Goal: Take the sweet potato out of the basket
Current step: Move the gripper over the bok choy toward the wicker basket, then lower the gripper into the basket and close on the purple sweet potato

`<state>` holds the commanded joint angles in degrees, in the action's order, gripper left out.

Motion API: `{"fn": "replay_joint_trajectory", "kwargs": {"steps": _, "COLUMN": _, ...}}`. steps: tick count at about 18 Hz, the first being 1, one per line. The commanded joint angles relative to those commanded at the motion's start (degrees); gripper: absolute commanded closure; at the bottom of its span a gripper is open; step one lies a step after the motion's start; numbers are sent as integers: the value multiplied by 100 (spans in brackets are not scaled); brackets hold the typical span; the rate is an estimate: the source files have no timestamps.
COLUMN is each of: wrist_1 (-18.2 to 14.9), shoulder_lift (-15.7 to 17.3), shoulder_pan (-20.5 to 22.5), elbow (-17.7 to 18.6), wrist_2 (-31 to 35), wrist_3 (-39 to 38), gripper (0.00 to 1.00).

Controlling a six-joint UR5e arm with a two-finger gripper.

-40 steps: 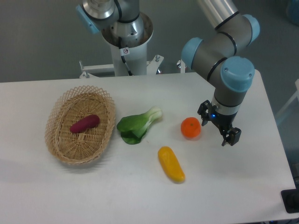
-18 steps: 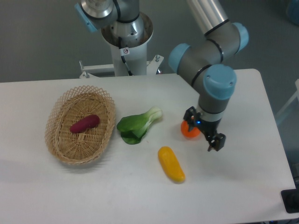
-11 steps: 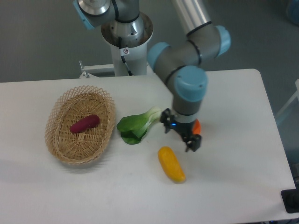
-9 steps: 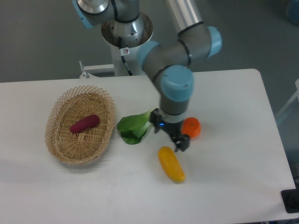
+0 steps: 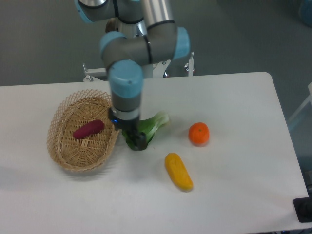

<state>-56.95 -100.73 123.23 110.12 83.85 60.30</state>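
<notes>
The sweet potato needs to come out of the wicker basket, so my gripper should grab it around its thick middle [image 5: 88, 129] next.
The sweet potato [image 5: 88, 129], small and dark reddish-purple, lies in the middle of the oval tan wicker basket [image 5: 57, 147] at the left of the table. My gripper [image 5: 129, 136] points down over the gap between the basket's right rim and the green leafy vegetable [image 5: 152, 124], to the right of the sweet potato and apart from it. Its jaws stand apart and hold nothing. The gripper hides part of the green vegetable's leaves.
A round orange fruit [image 5: 199, 134] sits right of centre. A longer yellow-orange oblong vegetable [image 5: 178, 171] lies in front of it. The robot's base column [image 5: 131, 29] stands at the back edge of the white table [image 5: 243, 195].
The arm has swept left across the table, from beside the orange fruit, past the yellow vegetable and green vegetable, to the basket's right rim. No object has moved.
</notes>
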Motion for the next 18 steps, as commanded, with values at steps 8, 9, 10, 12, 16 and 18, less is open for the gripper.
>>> {"fn": "replay_joint_trajectory", "kwargs": {"steps": 8, "wrist_1": 26, "shoulder_lift": 18, "shoulder_pan": -449, "elbow": 379, "wrist_2": -9, "wrist_3": -264, "gripper": 0}}
{"fn": "replay_joint_trajectory", "kwargs": {"steps": 9, "wrist_1": 35, "shoulder_lift": -34, "shoulder_pan": -484, "elbow": 387, "wrist_2": -9, "wrist_3": -273, "gripper": 0}}
{"fn": "replay_joint_trajectory", "kwargs": {"steps": 10, "wrist_1": 79, "shoulder_lift": -104, "shoulder_pan": -510, "elbow": 396, "wrist_2": -9, "wrist_3": -273, "gripper": 0}}
{"fn": "replay_joint_trajectory", "kwargs": {"steps": 12, "wrist_1": 359, "shoulder_lift": -271, "shoulder_pan": -598, "elbow": 414, "wrist_2": 0, "wrist_3": -378, "gripper": 0}}
{"fn": "replay_joint_trajectory", "kwargs": {"steps": 16, "wrist_1": 615, "shoulder_lift": -535, "shoulder_pan": -722, "elbow": 423, "wrist_2": 26, "wrist_3": -634, "gripper": 0}}
{"fn": "replay_joint_trajectory", "kwargs": {"steps": 18, "wrist_1": 624, "shoulder_lift": -606, "shoulder_pan": -739, "elbow": 440, "wrist_2": 26, "wrist_3": -651, "gripper": 0}}
